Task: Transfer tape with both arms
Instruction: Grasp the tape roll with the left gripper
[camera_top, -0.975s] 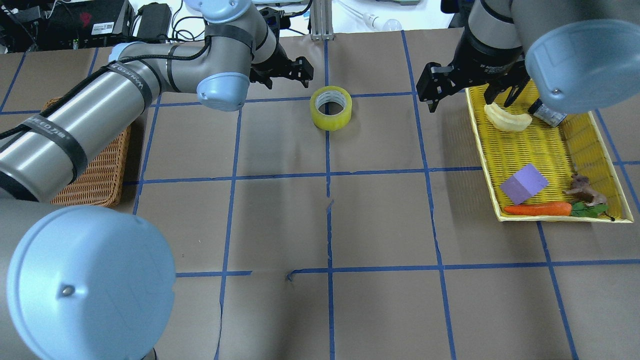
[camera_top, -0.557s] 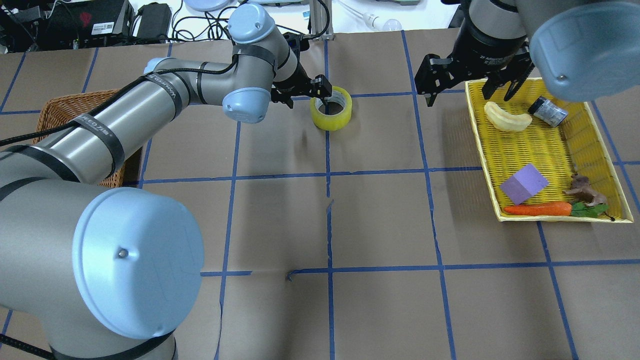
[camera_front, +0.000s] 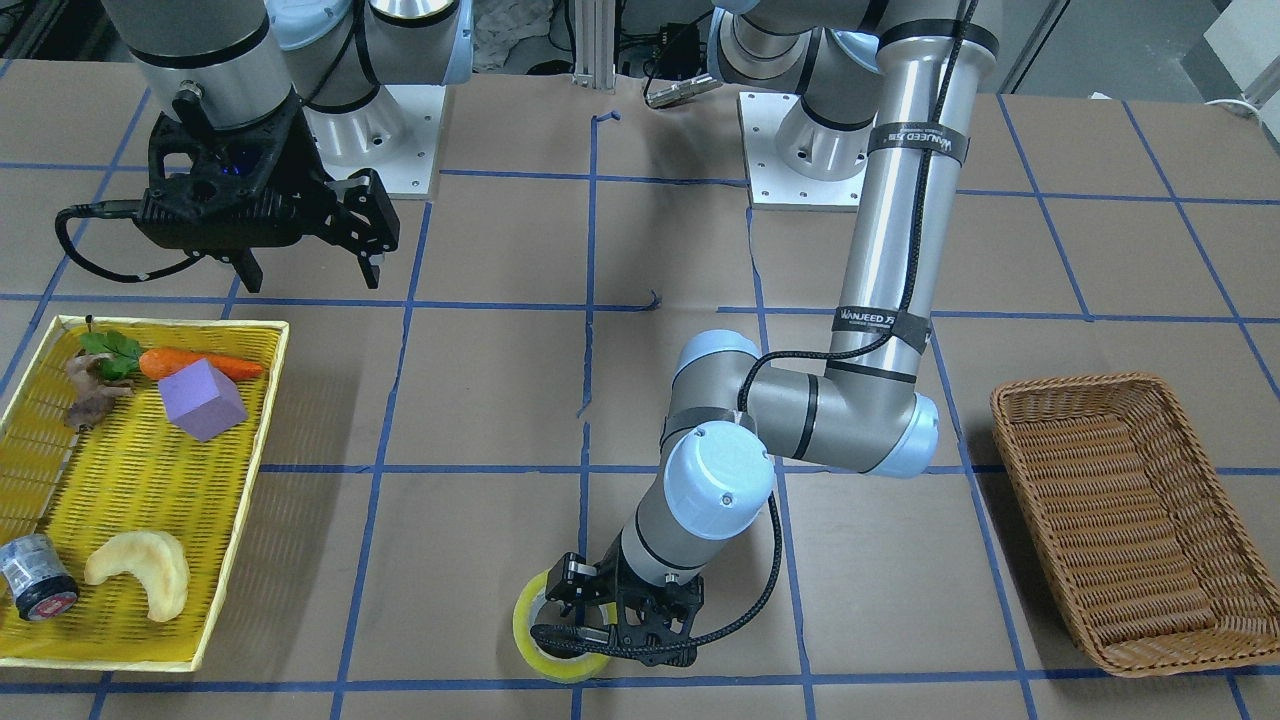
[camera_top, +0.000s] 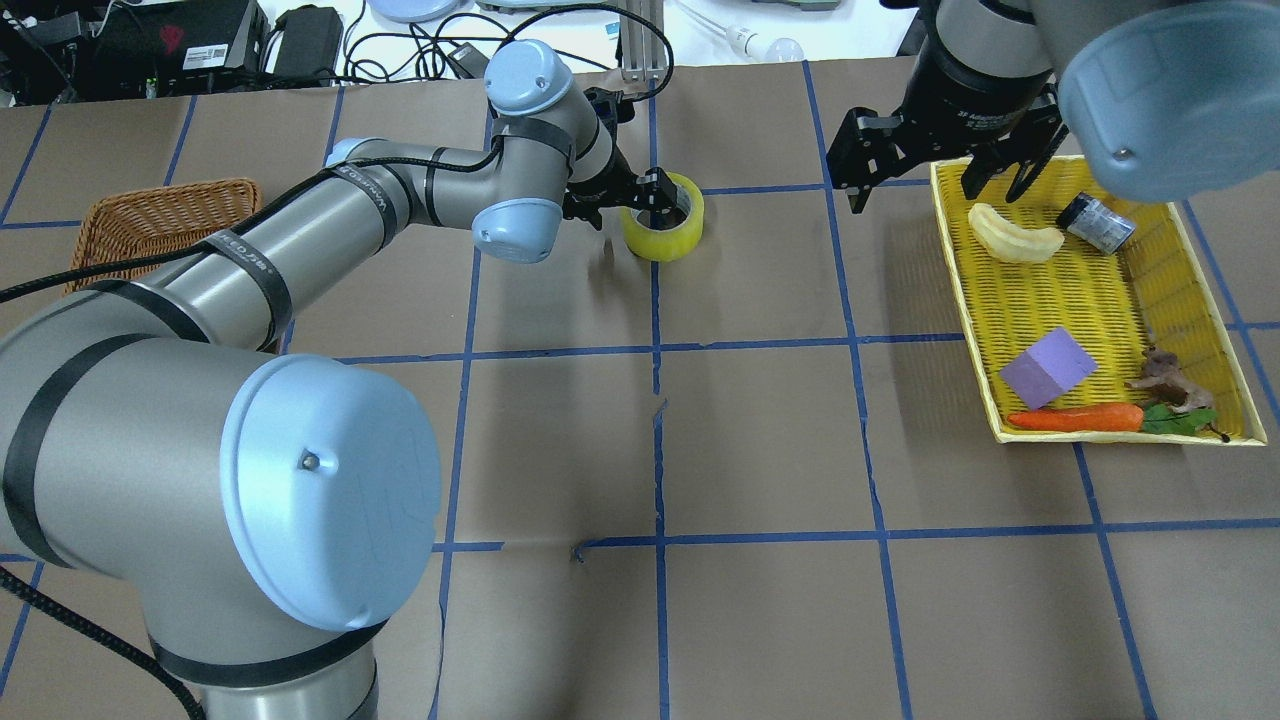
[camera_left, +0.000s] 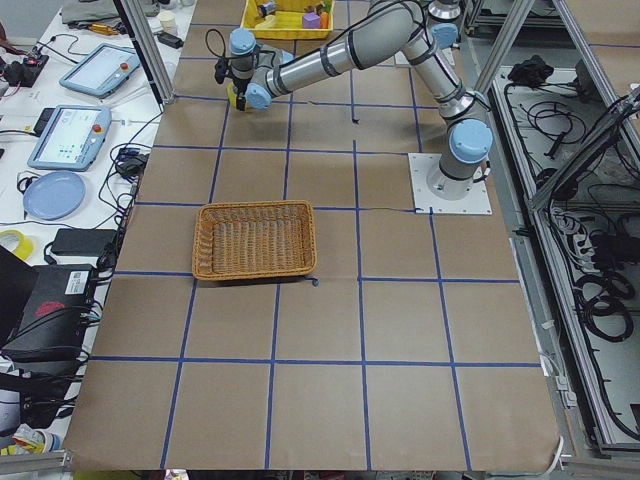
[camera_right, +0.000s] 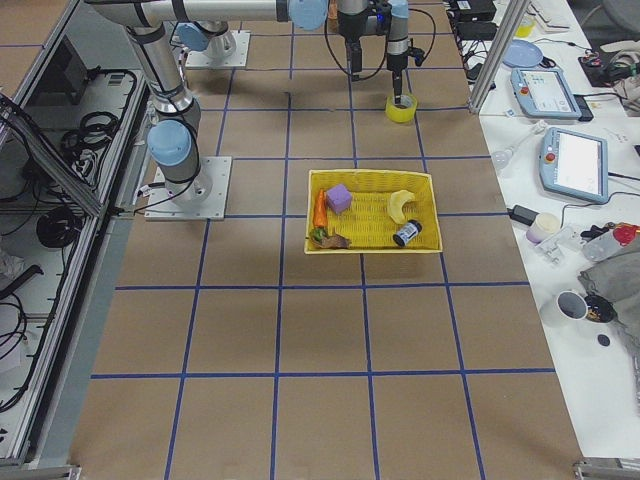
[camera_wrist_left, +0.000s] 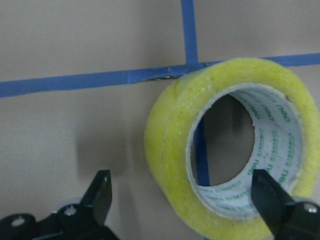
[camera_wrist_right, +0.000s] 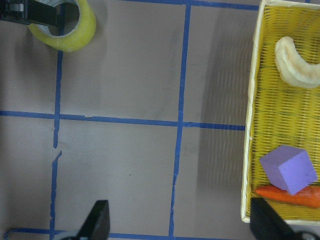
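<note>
My left gripper should grab the yellow roll by its ring side (camera_wrist_left: 170, 135) to move the tape into the wicker basket.
The yellow tape (camera_top: 662, 238) lies flat on the brown table at the far centre, on a blue grid line. It also shows in the front view (camera_front: 523, 615) and the left wrist view (camera_wrist_left: 170, 135). My left gripper (camera_top: 636, 204) is down at the roll and open. In the left wrist view (camera_wrist_left: 182, 200) one finger stands outside the roll's wall and the other at the hole. My right gripper (camera_top: 935, 190) is open and empty. It hovers at the yellow tray's far left corner, well right of the tape. In the right wrist view the tape (camera_wrist_right: 67, 27) is at top left.
A yellow tray (camera_top: 958, 300) on the right holds a pale banana-shaped piece (camera_top: 1012, 238), a purple cube (camera_top: 1047, 366), a carrot (camera_top: 1075, 418) and a small dark cylinder (camera_top: 1096, 222). A brown wicker basket (camera_top: 160, 215) stands at the left.
My left arm has swung right and down until its open fingers straddle the tape's wall. The right gripper has shifted slightly. The tape has not moved.
</note>
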